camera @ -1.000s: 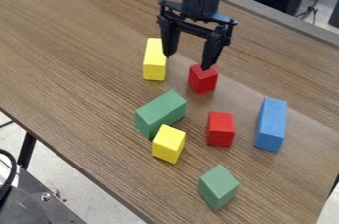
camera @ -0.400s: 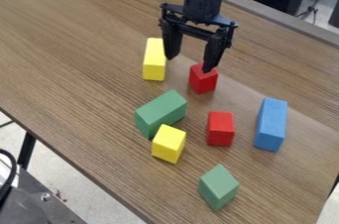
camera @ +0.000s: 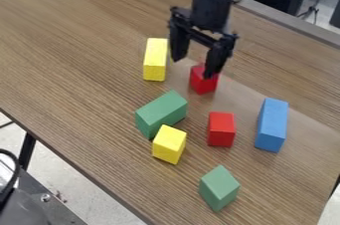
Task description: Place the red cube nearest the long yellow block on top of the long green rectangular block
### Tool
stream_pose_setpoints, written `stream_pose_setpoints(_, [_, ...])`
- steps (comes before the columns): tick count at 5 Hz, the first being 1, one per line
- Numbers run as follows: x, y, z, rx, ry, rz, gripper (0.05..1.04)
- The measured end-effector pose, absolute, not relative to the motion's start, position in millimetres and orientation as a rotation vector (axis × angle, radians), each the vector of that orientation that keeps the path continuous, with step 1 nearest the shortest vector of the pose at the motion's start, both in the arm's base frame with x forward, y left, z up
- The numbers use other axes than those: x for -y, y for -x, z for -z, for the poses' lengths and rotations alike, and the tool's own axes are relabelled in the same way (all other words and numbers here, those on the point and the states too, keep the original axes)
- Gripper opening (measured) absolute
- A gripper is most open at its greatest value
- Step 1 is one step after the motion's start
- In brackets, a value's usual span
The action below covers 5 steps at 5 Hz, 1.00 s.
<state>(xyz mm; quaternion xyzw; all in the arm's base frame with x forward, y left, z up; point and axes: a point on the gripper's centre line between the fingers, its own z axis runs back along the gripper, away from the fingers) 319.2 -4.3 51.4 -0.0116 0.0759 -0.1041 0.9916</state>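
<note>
My gripper grabs the red block by its opposite sides next, to stack the red block on the long green block (camera: pixel 161 113).
The black gripper (camera: pixel 193 68) hangs at the upper middle of the table, open, its fingers spread wide with nothing held. Its right-hand finger overlaps the upper part of a red block (camera: pixel 203 82); whether they touch I cannot tell. The left-hand finger hangs just right of a long yellow block (camera: pixel 155 59). Nearer the camera lie a long green block (camera: pixel 161 113) and a smaller yellow block (camera: pixel 169 144), close against each other. To their right is a second red block (camera: pixel 221 129).
A long blue block (camera: pixel 272 125) lies on the right side of the wooden table (camera: pixel 73 59). A smaller green block (camera: pixel 219 188) sits toward the front. The table's front edge runs diagonally at lower left, with dark equipment below it.
The gripper has shifted slightly right and down in the view and turned a little, staying open. The blocks have not moved.
</note>
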Motion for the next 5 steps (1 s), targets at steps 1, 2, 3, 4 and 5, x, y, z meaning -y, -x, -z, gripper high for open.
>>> stream_pose_setpoints(1, [7.8,-325.8,-48.0,-0.110,0.015,0.339,0.999])
stream_pose_setpoints(2, [6.6,-324.1,-43.3,-0.100,0.036,0.345,0.950])
stream_pose_setpoints(3, [7.1,-325.8,-39.9,-0.088,0.066,0.319,0.684])
stream_pose_setpoints(4, [2.8,-320.6,-37.4,-0.074,0.070,0.265,0.557])
stream_pose_setpoints(5, [2.3,-311.9,-48.4,0.030,0.083,0.043,0.557])
